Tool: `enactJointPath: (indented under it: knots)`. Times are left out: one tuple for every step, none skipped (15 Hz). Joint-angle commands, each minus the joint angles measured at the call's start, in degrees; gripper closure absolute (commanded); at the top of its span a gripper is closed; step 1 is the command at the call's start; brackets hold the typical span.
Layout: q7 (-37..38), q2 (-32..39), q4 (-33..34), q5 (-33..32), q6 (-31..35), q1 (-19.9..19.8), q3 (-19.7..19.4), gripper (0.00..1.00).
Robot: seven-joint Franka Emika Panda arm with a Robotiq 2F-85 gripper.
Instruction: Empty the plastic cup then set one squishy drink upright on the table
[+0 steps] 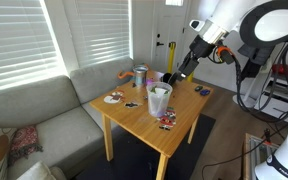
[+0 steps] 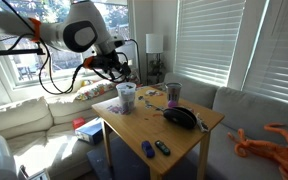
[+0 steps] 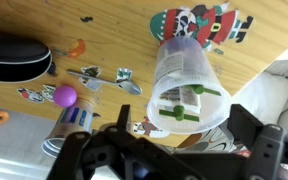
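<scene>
The robot will move its gripper to the plastic cup and grab one side of the cup's rim. The rest of the cup's opening will stay open, so the cup can be tipped and emptied.
The plastic cup stands upright near the middle of the table. It also shows in the other exterior view and in the wrist view. Inside it lie pale things with green bars, which may be squishy drinks seen from above; I cannot tell for sure. My gripper hangs just above the cup, tilted toward it, as the other exterior view also shows. In the wrist view the gripper is open and empty, its fingers on either side of the cup's rim.
A silvery-blue cylinder with a silvery rim stands behind the cup, with a small purple round thing beside it. A black pouch, stickers and small packets lie around. A sofa flanks the table.
</scene>
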Motion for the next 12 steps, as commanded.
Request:
enactJointPath:
  knots:
    - [1.0,8.2,7.2,3.8,-1.0,1.7,1.3,0.00]
    - [0.9,9.6,8.1,5.4,-1.0,2.4,1.4,0.00]
    - [1.3,10.8,8.9,6.0,-0.9,2.5,2.0,0.00]
    - [1.4,12.1,9.7,6.6,-1.5,2.7,2.4,0.00]
    - [2.3,13.3,10.4,6.2,-1.8,2.3,3.1,0.00]
    - [2.5,14.3,10.9,6.4,-1.7,2.2,3.4,0.00]
    - [2.4,15.1,10.9,6.3,-0.5,2.2,3.8,0.00]
    - [2.1,16.0,11.1,7.7,-0.4,2.5,3.6,0.00]
    - [2.1,16.8,11.3,8.1,-0.3,2.4,3.8,0.00]
    - [2.1,17.5,11.6,8.7,-0.6,2.4,3.9,0.00]
    - [1.9,18.0,11.5,9.0,0.0,2.4,4.1,0.00]
    - [1.7,18.5,11.7,9.2,0.2,2.4,4.3,0.00]
